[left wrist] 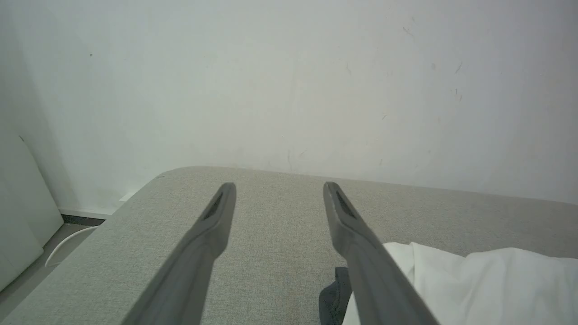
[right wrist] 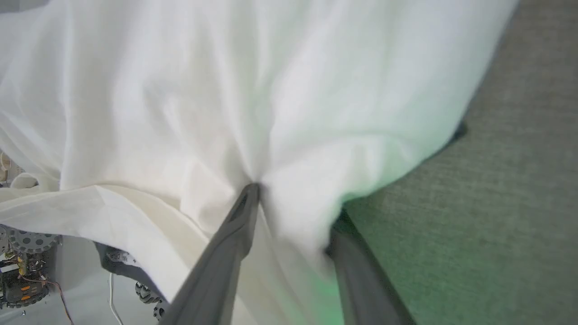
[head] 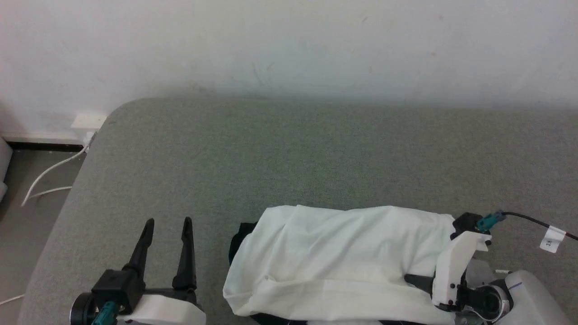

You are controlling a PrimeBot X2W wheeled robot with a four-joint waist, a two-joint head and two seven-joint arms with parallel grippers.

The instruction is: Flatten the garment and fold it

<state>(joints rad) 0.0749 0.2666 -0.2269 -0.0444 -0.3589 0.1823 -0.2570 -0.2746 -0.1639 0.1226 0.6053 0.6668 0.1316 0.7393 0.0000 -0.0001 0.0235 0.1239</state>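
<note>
My right gripper is to fold the garment into a neat bundle, so it next needs to grab its bunched fold of white cloth [right wrist: 303,200].
The garment [head: 338,257] lies bunched in a white heap at the front right of the grey table [head: 271,158]. A bit of its black fabric [head: 237,243] peeks out at the heap's left end. In the right wrist view my right gripper [right wrist: 293,207] is pushed into the garment's [right wrist: 226,90] white cloth at its right end. Its jaws stand apart with a fold of cloth between them, and the cloth covers one fingertip. My left gripper [head: 168,221] is open and holds nothing, left of the heap and clear of it. In the left wrist view the left gripper [left wrist: 280,187] hovers over bare table, with the garment [left wrist: 474,284] at the lower right.
A white wall [head: 289,45] runs behind the table. The table's rounded left edge [head: 90,149] drops to the floor, where white cables [head: 49,171] and a wall socket [head: 88,122] show. A black cable with a white tag [head: 553,239] trails from my right wrist.
</note>
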